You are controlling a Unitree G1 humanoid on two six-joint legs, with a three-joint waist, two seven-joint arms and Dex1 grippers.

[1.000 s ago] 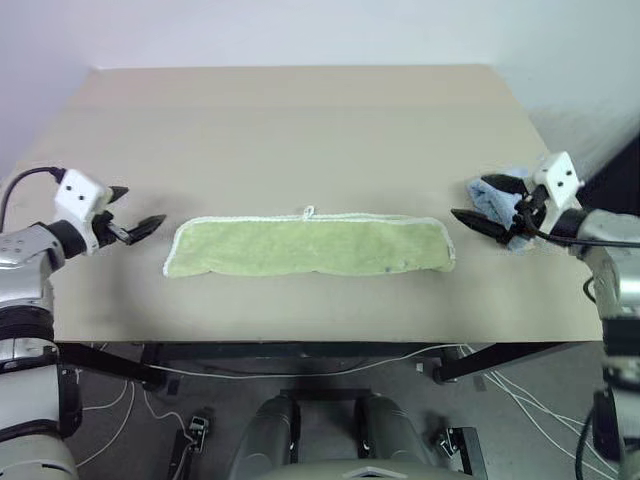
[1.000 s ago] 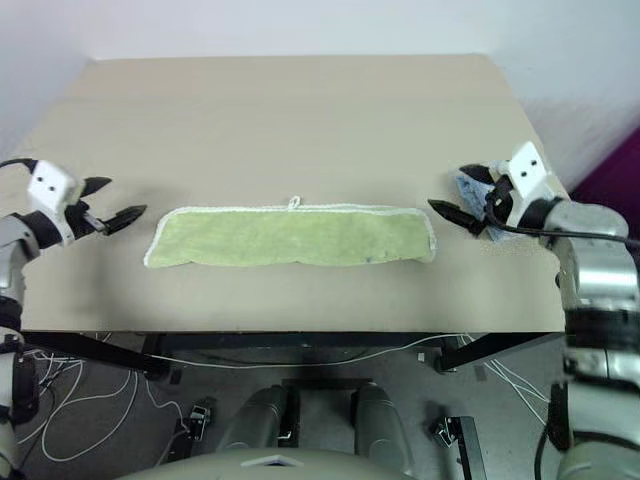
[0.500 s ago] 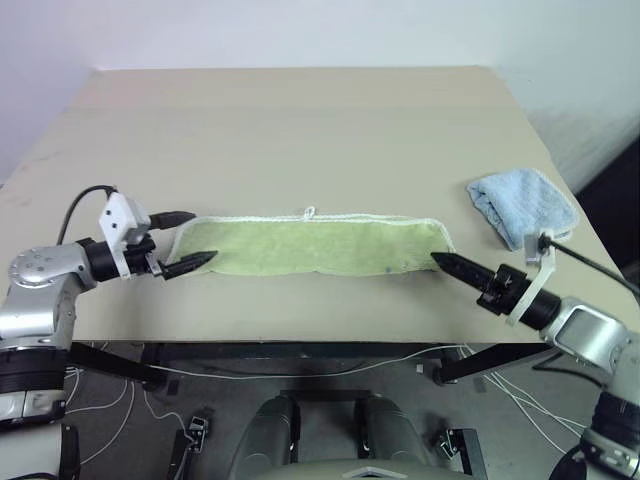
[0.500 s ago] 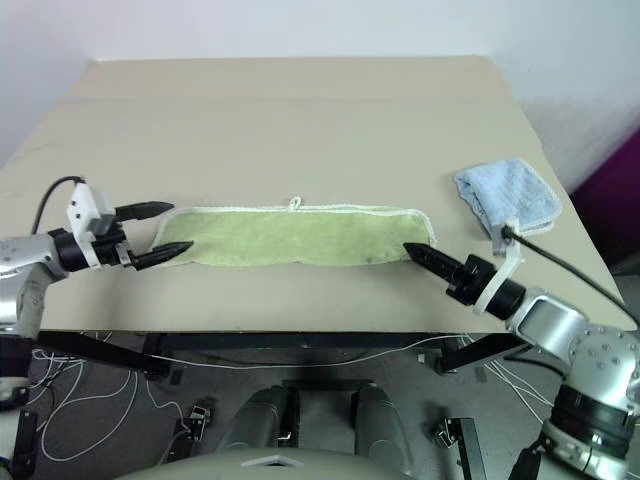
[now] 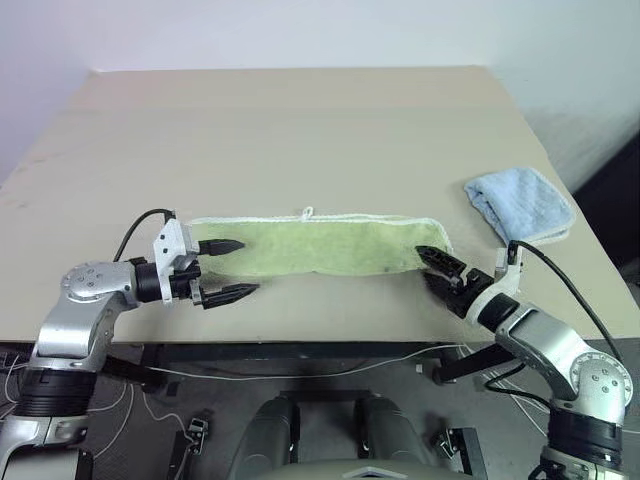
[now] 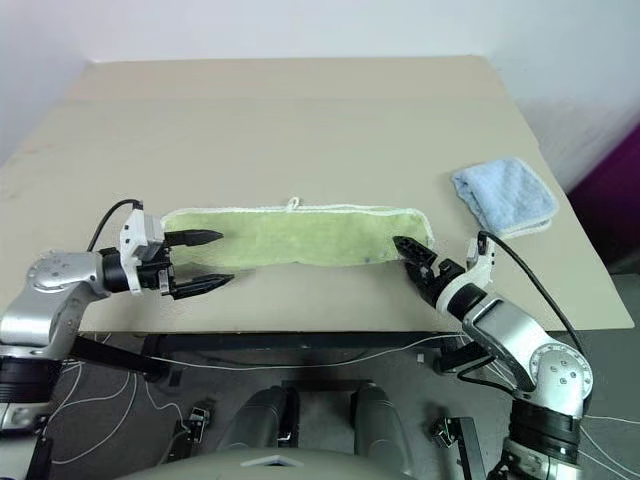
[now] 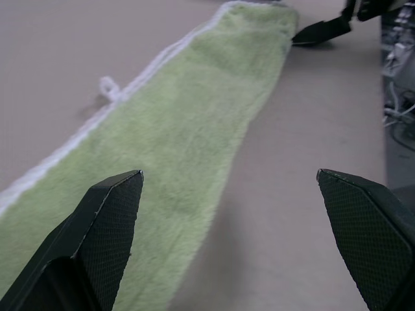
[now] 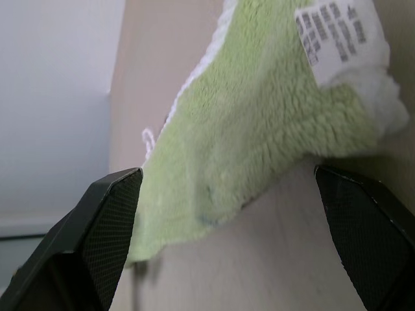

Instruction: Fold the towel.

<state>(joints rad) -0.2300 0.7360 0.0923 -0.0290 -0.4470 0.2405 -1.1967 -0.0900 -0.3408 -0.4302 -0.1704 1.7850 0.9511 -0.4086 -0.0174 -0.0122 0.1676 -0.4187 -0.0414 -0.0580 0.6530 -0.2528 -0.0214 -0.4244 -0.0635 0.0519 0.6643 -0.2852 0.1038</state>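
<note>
The fingers of my right gripper face the towel's near edge (image 8: pixel 251 196) and are off the white label (image 8: pixel 336 39). It isn't time to close yet: my right gripper should first move toward the label and then close on the towel.
The towel (image 5: pixel 320 246) lies as a long light green strip across the table, its white corded edge and small loop (image 5: pixel 308 212) on the far side. My left gripper (image 5: pixel 246 268) is open at the towel's left end, one finger over the cloth and the other over bare table in front of it. In the left wrist view the towel (image 7: pixel 194 116) runs away between the open fingers (image 7: pixel 104 233). My right gripper (image 5: pixel 428 265) is open at the right end, rolled on its side, one finger above the other. In the right wrist view that end of the towel (image 8: pixel 259 123) and its white label (image 8: pixel 337 39) sit between the fingers.
A smaller light blue towel (image 5: pixel 520 205) lies folded at the right edge of the beige table (image 5: pixel 300 130), behind my right arm. The table's front edge runs just in front of both wrists. Cables hang on the floor below.
Both arms swung inward from the table's sides to the towel's ends. The right gripper left the blue towel and rolled over. Both stayed open.
</note>
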